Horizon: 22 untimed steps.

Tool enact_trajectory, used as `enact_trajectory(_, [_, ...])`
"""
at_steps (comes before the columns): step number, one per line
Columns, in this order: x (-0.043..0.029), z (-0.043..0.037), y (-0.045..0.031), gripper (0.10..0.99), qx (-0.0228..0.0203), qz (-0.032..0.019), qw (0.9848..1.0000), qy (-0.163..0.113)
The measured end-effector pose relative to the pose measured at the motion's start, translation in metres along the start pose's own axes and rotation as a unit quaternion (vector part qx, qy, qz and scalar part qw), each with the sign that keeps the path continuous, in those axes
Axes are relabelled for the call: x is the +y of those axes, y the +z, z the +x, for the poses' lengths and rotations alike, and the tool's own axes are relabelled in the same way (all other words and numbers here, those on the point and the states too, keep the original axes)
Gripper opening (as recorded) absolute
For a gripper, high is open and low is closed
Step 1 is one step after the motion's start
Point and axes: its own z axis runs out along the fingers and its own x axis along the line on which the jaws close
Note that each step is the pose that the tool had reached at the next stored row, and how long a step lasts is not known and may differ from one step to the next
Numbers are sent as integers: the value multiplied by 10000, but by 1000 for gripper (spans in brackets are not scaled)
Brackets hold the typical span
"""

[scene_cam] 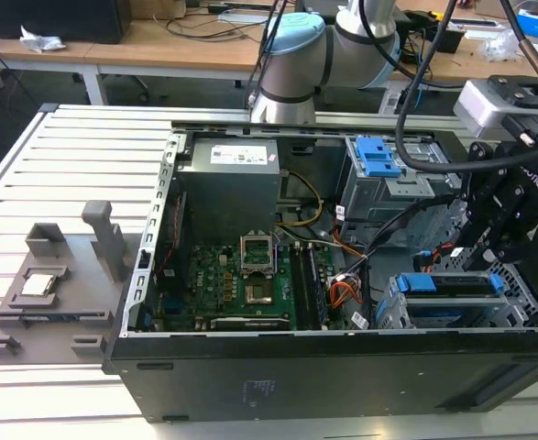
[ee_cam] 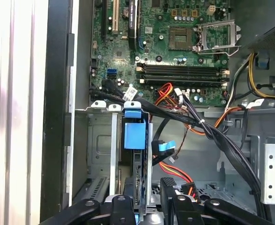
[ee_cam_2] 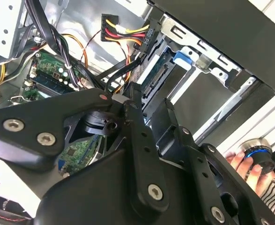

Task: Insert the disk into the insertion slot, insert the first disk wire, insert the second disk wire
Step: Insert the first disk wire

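My gripper picks up the power plug by its black housing next, to plug the wire into the disk.
The disk, grey in a bright blue carrier, sits on edge inside the insertion slot, a silver perforated cage at the case's front on the exterior view's right. Its blue tab stands up between the cage walls. My gripper hangs just above the disk's end, open, with its fingers either side of the carrier's edge. A black power plug with red and yellow leads hangs close to the disk's connector edge, apart from it. A blue-tipped data wire lies loose beside the disk.
A taller bay unit with a blue latch stands behind the cage. Black cable bundles cross over the motherboard. A grey fixture plate lies outside on the exterior view's left. A hand rests on a round knob.
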Motion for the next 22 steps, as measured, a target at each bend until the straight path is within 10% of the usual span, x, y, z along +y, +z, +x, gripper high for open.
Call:
enact_trajectory(14, [-251,-201,15,361,141,-5,9993,-346])
enact_trajectory(22, [-309,-300,14,361,318,-12,9983,-488])
